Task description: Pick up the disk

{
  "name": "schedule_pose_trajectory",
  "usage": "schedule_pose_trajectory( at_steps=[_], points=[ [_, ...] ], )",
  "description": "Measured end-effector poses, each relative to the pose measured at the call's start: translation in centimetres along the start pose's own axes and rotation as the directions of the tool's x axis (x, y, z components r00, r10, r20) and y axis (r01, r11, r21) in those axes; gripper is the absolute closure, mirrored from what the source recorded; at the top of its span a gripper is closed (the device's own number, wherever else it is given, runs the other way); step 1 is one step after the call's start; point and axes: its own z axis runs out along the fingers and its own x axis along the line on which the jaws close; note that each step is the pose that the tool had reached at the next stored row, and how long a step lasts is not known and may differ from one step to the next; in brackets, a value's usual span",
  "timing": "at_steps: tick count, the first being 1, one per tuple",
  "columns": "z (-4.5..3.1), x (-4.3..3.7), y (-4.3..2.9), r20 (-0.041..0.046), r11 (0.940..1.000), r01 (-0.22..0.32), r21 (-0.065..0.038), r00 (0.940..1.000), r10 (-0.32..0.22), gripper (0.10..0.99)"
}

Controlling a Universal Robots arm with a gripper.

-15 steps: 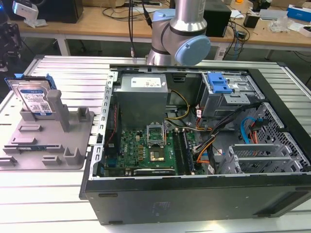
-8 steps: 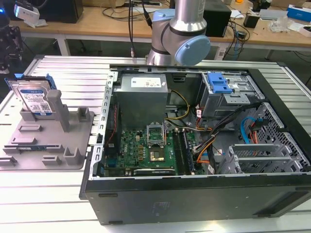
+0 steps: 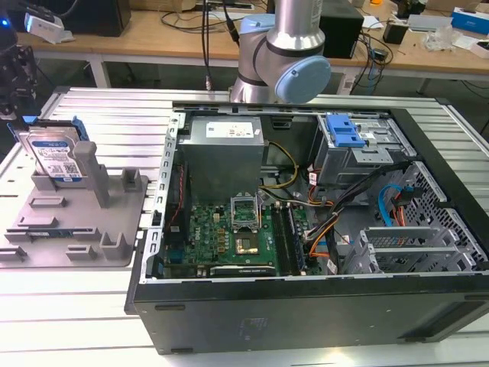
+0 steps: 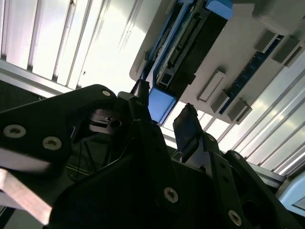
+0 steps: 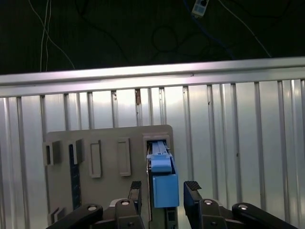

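My open fingers are above the disk's blue end [image 5: 165, 191], short of its sides, and closing now would miss the disk. My gripper lowers first, then closes on it.
The disk [image 3: 53, 153] stands on edge in the grey fixture plate [image 3: 76, 229] at the exterior view's left, its white-and-blue label facing out. In both wrist views I look down on its thin edge and blue rail [image 5: 159, 162] [image 4: 186, 43]. My gripper [image 5: 164, 188] [image 4: 164, 104] is open. One dark finger [image 5: 136, 188] sits on each side of the disk's blue end, and the fingers look apart from it. Nothing is held.
An open computer case [image 3: 306, 229] with motherboard, power supply and a blue drive-bay bracket [image 3: 344, 134] takes up the middle and the exterior view's right. The arm's base [image 3: 279, 61] rises behind it. The fixture plate's upright posts [image 3: 92, 172] stand beside the disk. The ribbed metal table's edge [image 5: 152, 71] lies beyond the fixture.
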Motion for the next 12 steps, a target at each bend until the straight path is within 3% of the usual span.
schedule_pose_trajectory(
  at_steps=[12],
  points=[
    [0.99,-0.02,-0.01,-0.0016,1.0,0.0,0.0,1.0,0.0,0.604]
  ],
)
